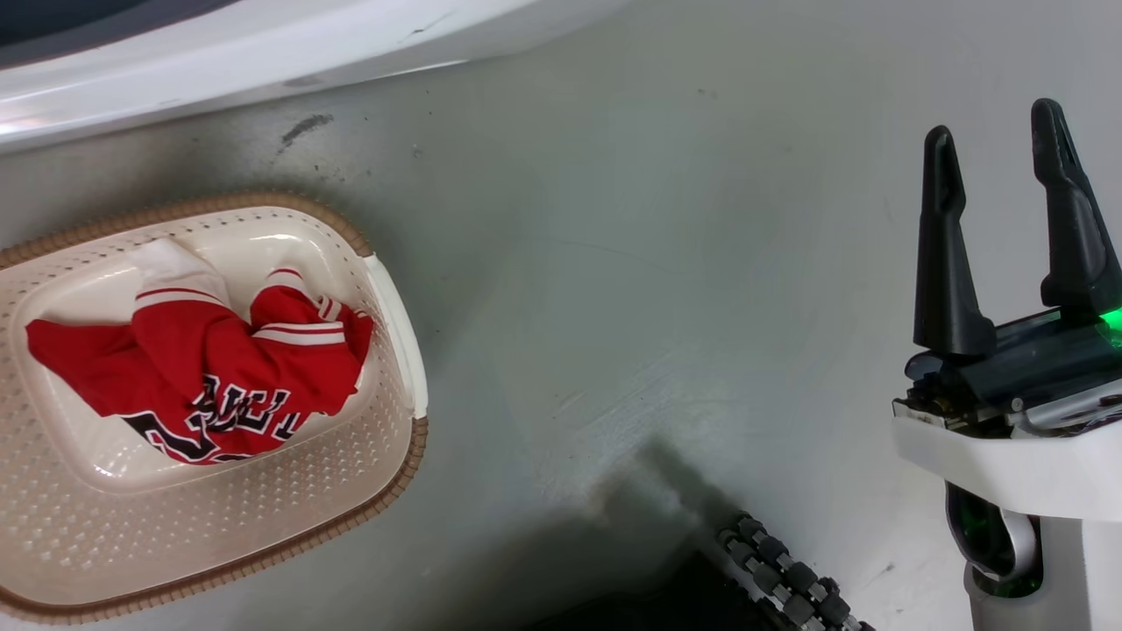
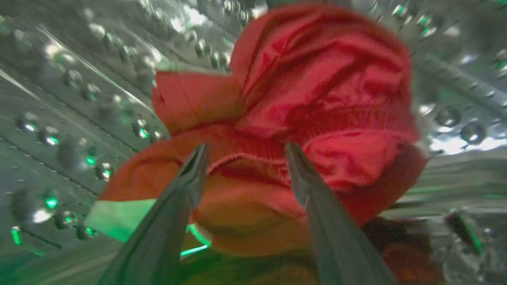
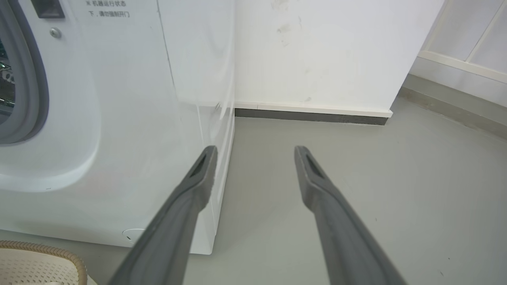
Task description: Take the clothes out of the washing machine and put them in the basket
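Observation:
My left gripper will grab the red shorts by the fold at their elastic band (image 2: 249, 159) next. That fold is bunched up, while the cloth (image 2: 254, 209) around it is slack.
A red jersey (image 1: 202, 368) with black-and-white lettering lies crumpled in the cream basket (image 1: 386, 289) at the left of the head view. Inside the washing machine's steel drum (image 2: 59, 118), red shorts (image 2: 317, 99) lie bunched up. My left gripper (image 2: 246, 154) is open there, fingertips at the cloth's elastic band, one on each side of a fold. My right gripper (image 1: 995, 136) stands open and empty over the floor at the right; it (image 3: 255, 152) points past the washing machine (image 3: 119, 118) toward the wall. The basket's rim (image 3: 47, 253) shows at the lower left of the right wrist view.
The machine's white front edge (image 1: 219, 61) crosses the top of the head view. Grey floor (image 1: 614, 307) spreads between basket and right arm. A ribbed black wheel (image 1: 780, 574) of my base shows at the bottom. A white wall with skirting (image 3: 313, 111) stands beyond the machine.

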You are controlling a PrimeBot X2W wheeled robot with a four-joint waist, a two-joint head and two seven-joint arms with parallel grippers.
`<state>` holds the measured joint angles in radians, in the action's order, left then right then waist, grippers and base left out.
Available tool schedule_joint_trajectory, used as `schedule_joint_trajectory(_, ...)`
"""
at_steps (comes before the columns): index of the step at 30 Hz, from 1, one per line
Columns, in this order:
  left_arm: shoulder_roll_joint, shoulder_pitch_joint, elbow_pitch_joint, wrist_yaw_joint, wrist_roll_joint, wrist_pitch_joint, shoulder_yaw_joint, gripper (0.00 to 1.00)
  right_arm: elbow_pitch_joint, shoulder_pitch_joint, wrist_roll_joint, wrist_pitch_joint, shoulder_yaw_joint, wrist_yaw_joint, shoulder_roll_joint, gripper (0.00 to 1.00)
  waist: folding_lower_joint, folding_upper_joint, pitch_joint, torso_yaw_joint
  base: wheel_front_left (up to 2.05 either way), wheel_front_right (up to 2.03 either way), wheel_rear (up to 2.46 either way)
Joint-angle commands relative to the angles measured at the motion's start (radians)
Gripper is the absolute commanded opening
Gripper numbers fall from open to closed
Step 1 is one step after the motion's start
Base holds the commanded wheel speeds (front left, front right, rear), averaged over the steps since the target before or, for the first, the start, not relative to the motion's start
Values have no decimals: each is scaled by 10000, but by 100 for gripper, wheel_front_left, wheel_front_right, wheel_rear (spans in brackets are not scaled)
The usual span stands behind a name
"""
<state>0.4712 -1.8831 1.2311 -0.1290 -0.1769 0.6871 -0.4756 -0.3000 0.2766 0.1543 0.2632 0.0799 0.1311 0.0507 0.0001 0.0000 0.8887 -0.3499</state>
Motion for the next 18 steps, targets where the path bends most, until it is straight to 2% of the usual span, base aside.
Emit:
schedule_joint_trajectory(1,177,-321,-44,1,-112,409,-204,100,-67,83,110,24,-32,-7,-9,100,-1,0,164,-103,0,0,0)
schedule_joint_trajectory(6,688,-356,-355,0,-488,1025,-736,100,-70,15,204,24,87,-7,-10,100,-1,0,367,-268,0,0,0)
schedule_joint_trajectory(18,1253,-30,-1128,-1,-1246,1551,-1459,100,-118,29,252,24,147,-7,-9,100,-1,0,559,-415,0,0,0)
